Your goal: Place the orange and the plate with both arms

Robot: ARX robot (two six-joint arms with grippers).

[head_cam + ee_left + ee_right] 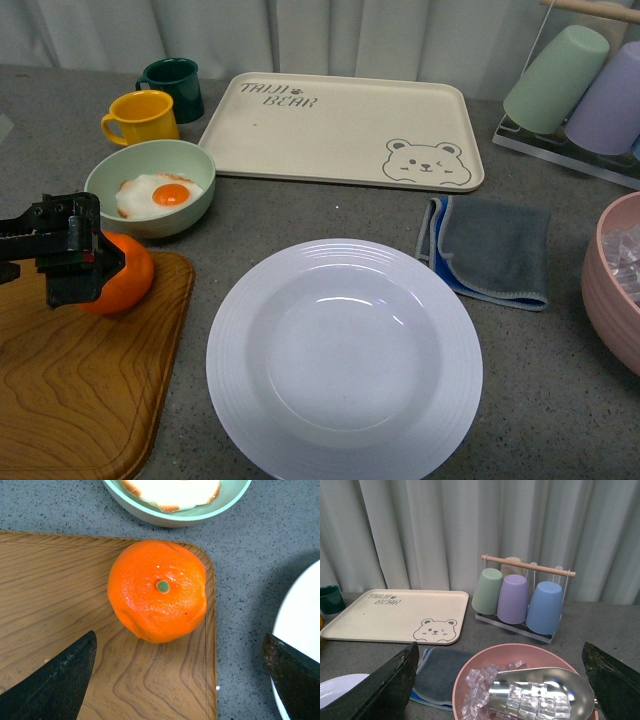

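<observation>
My left gripper is going to grab the orange next by its two sides clear of the bowl (115, 592), because the green bowl (175, 517) is close behind the orange.
The orange (128, 275) sits at the far right corner of a wooden board (80, 390); in the left wrist view the orange (157, 590) shows its green stem spot. My left gripper (70, 262) is open, hovering over the orange, its black fingers (55, 680) spread wide with the orange just beyond them. The white ridged plate (345, 360) lies at the table's front centre, beside the board; its edge shows in the left wrist view (300, 625). My right gripper (500, 690) is open, short of a pink bowl that lies ahead of it; the gripper is out of the front view.
A green bowl (150, 187) with a fried egg stands behind the board, with yellow (143, 117) and dark green (173, 88) mugs behind. The cream bear tray (345, 130), a grey cloth (490, 250), a pink bowl of ice with scoop (530, 690) and a cup rack (520, 597) lie right.
</observation>
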